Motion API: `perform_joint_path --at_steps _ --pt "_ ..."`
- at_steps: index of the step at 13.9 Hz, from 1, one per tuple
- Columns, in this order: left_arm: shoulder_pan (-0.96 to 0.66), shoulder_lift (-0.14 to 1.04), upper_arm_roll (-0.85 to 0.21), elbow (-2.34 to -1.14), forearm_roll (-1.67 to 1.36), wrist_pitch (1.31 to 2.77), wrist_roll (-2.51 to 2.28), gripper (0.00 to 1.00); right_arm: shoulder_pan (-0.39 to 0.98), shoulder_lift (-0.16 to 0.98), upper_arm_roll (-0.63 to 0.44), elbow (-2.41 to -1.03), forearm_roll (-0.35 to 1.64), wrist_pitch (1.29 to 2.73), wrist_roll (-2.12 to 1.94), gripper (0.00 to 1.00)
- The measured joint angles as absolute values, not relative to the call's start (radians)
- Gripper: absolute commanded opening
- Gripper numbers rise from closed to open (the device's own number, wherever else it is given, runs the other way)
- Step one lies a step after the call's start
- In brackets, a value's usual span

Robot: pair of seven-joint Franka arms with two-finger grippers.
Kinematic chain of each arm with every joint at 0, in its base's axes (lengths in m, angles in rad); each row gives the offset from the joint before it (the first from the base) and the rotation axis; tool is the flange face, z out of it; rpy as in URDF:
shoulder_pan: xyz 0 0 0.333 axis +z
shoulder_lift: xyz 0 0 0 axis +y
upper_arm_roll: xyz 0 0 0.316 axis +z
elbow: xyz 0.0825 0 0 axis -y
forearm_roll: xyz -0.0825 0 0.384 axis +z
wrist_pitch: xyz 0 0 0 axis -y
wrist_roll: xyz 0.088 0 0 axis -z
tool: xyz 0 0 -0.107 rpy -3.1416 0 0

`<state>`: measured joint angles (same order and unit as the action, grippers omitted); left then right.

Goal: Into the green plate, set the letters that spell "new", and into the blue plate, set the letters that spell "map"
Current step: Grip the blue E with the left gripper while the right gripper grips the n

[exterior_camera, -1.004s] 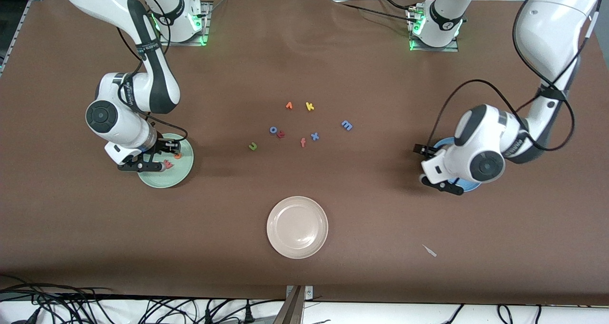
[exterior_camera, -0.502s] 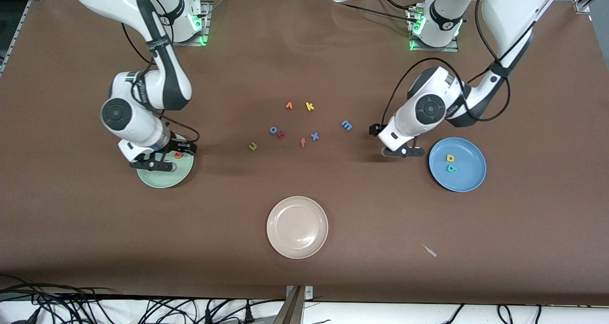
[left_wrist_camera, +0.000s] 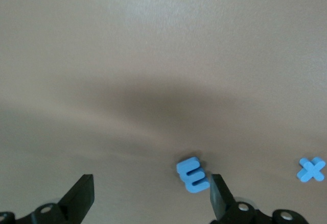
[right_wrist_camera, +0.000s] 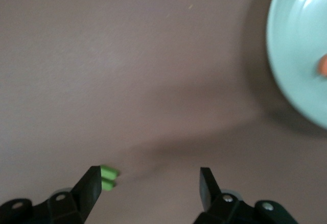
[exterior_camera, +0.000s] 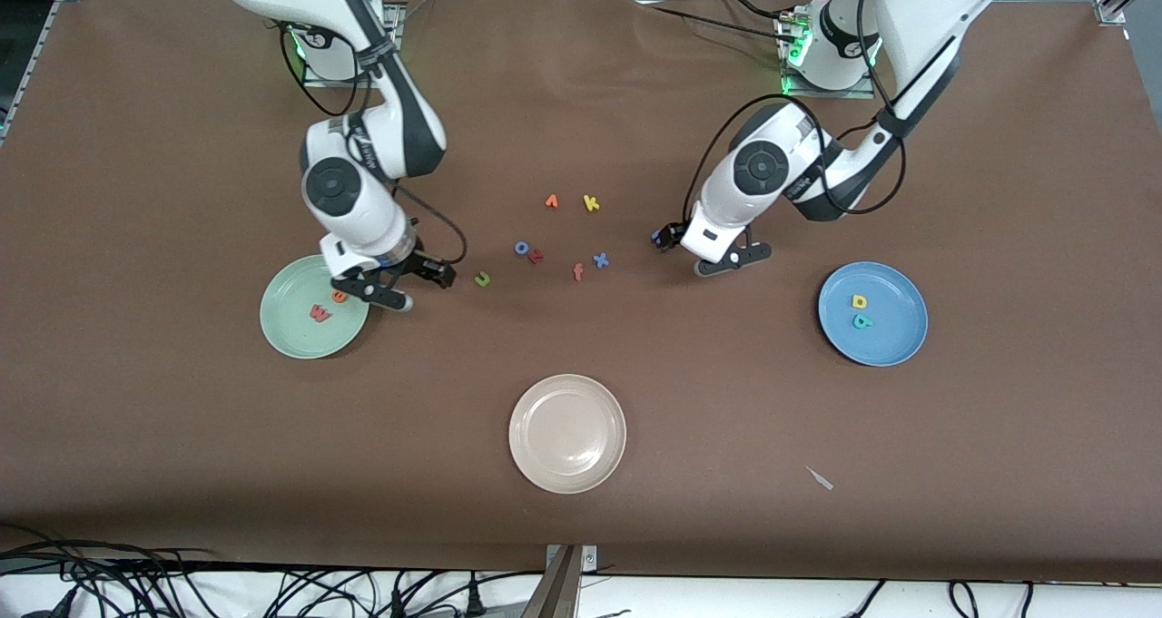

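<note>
I need to add the green n to the green plate point(exterior_camera: 289, 335) point(right_wrist_camera: 302, 50) next, so my right gripper needs to grab the n by its arch and leg tips.
The green plate point(exterior_camera: 289, 335) holds a pink-red w point(exterior_camera: 320, 312) and an orange e point(exterior_camera: 339, 296). My right gripper point(exterior_camera: 419, 289) hangs open and empty between that plate and the green n point(exterior_camera: 482, 279). In the right wrist view the green n point(right_wrist_camera: 108, 177) lies just past one fingertip point(right_wrist_camera: 92, 185). The blue plate point(exterior_camera: 894, 341) holds a yellow a point(exterior_camera: 859, 301) and a teal p point(exterior_camera: 861, 321). My left gripper point(exterior_camera: 706, 250) is open over the blue m point(left_wrist_camera: 192, 174), which lies on the table close to one finger point(left_wrist_camera: 218, 198).
A beige plate point(exterior_camera: 567, 473) sits nearest the front camera, mid-table. Loose letters lie in the middle: an orange one point(exterior_camera: 551, 201), a yellow k point(exterior_camera: 591, 203), a blue o point(exterior_camera: 522, 248), a salmon f point(exterior_camera: 578, 272) and a blue x point(exterior_camera: 600, 259). A small white scrap point(exterior_camera: 820, 478) lies near the front edge.
Both arms swung from their plates toward the middle letters. The right gripper opened and left the w in the green plate. The left gripper came over the blue m.
</note>
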<state>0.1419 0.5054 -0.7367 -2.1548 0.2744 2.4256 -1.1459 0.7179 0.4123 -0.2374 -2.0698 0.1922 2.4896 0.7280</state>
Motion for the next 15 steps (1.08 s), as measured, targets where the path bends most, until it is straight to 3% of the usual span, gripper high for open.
perform_joint_path --at_steps 4,9,12,15 --pt "0.089 0.528 -0.732 -2.155 0.302 2.471 -1.352 1.00 0.830 0.493 -0.236 -2.072 0.192 2.604 0.926 0.86" --pt "0.030 0.587 -0.718 -2.140 0.466 2.490 -1.625 0.93 0.839 0.546 -0.242 -2.068 0.192 2.662 0.946 0.81" --pt "0.025 0.627 -0.716 -2.126 0.536 2.493 -1.728 0.77 0.839 0.546 -0.243 -2.064 0.192 2.663 0.946 0.65" --pt "0.013 0.639 -0.710 -2.122 0.542 2.493 -1.761 0.44 0.843 0.556 -0.243 -2.064 0.191 2.669 0.946 0.50"
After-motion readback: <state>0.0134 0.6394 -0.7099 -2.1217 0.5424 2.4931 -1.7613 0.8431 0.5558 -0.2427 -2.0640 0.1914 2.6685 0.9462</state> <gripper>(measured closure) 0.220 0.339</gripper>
